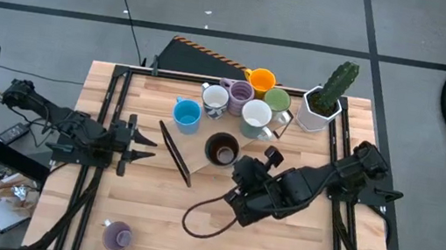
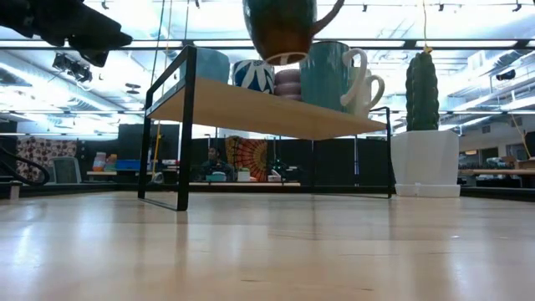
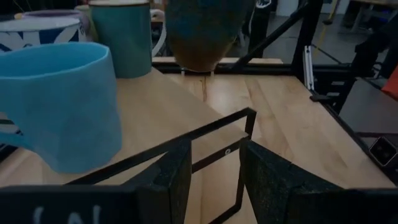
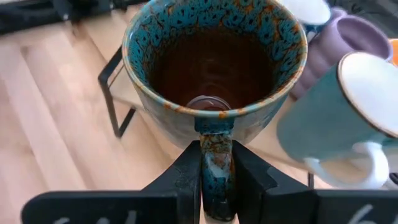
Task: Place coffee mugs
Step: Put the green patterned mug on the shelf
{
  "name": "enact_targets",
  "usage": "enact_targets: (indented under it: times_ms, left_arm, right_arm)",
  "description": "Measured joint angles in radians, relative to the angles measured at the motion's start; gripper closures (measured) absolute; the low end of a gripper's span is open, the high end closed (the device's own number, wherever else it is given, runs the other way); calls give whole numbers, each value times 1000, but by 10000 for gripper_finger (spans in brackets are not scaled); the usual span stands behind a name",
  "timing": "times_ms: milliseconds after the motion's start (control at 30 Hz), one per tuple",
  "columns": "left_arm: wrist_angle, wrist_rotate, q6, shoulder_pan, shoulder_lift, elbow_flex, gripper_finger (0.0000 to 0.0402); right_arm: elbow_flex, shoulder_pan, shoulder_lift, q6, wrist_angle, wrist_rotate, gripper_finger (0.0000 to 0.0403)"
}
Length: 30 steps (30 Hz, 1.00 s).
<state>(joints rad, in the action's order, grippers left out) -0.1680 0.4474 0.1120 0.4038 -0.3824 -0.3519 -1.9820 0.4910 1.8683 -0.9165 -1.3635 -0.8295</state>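
The brown mug hangs above the wooden shelf at the shelf's near edge, so it's too early for my right gripper to let go of the mug. I should first move it about 7 cm farther over the shelf, toward the other mugs, and lower it about 4 cm.
A dark brown mug with a blue-speckled rim (image 1: 222,151) hangs over the near edge of a wooden shelf with a black frame (image 1: 201,139); my right gripper (image 4: 216,186) is shut on it. The shelf holds a blue mug (image 1: 186,114), a white patterned mug (image 1: 214,99), a purple mug (image 1: 239,92), an orange mug (image 1: 261,81), a green mug (image 1: 277,100) and a teal mug with a white inside (image 1: 255,117). A second purple mug (image 1: 117,235) stands on the table near the front left. My left gripper (image 1: 148,142) is open and empty beside the shelf's left end. My right gripper pinches the brown mug's handle (image 4: 216,149) between its two fingers. The fingers come from the table's right and near side, slanting down. The mug sits upright, opening up, and in the low view its base (image 2: 284,58) is clear above the shelf top (image 2: 251,104).
A white angular pot with a green cactus (image 1: 324,100) stands at the shelf's right end. A black cable loop (image 1: 209,216) hangs from my right arm in front of the shelf. Bare tabletop lies along the near side.
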Motion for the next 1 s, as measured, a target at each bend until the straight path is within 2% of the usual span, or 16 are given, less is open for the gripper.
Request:
enact_targets:
  times_ms: [233,433,1000]
  left_arm:
    - [22,-24,-5,0,-7,0,260]
    - [26,-26,-27,0,-28,0,260]
    - [43,-26,-8,0,-56,0,260]
  right_arm:
    - [3,-29,10,-45,64,-9,337]
    - [76,-39,13,-157,96,-36,337]
    - [172,-117,11,-199,120,-82,338]
